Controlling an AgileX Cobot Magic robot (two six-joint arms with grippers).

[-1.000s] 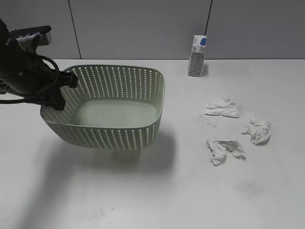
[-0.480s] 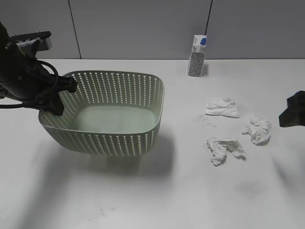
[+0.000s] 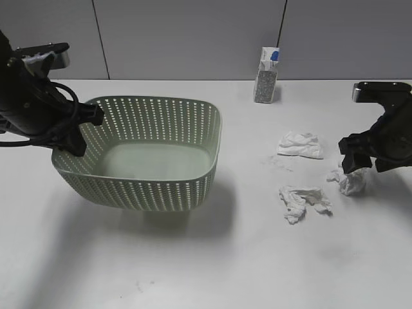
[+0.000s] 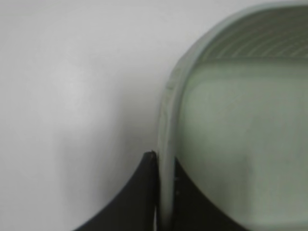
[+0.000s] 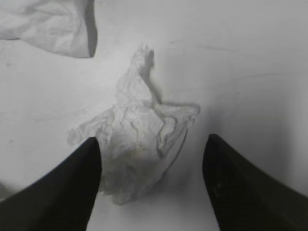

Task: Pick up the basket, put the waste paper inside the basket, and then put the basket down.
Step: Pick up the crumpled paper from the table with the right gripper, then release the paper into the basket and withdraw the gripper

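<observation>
The robot needs to tidy the waste paper into the basket, so its right gripper will next grab the crumpled wad by its bunched middle point(image 3: 351, 180) point(image 5: 137, 139).
The pale green basket point(image 3: 154, 187) hangs tilted a little above the table at the left. My left gripper point(image 3: 76, 136) is shut on its left rim; in the left wrist view the gripper point(image 4: 163, 161) pinches the rim of the basket point(image 4: 231, 134) between its jaws. Three white waste paper wads lie on the table at the right: one at the back point(image 3: 300, 145), one in front point(image 3: 302, 198), one at the right point(image 3: 351, 181). My right gripper point(image 3: 356, 166) is open just above the right wad. In the right wrist view the gripper point(image 5: 151, 140) straddles that wad point(image 5: 134, 125).
An upright white-and-grey carton point(image 3: 266, 75) with a blue mark stands at the back by the wall. Another wad point(image 5: 48, 24) lies at the top left of the right wrist view. The basket is empty inside.
My right arm has come in from the right edge and now hangs over the right wad. The basket has sunk slightly and stays held in my left gripper.
</observation>
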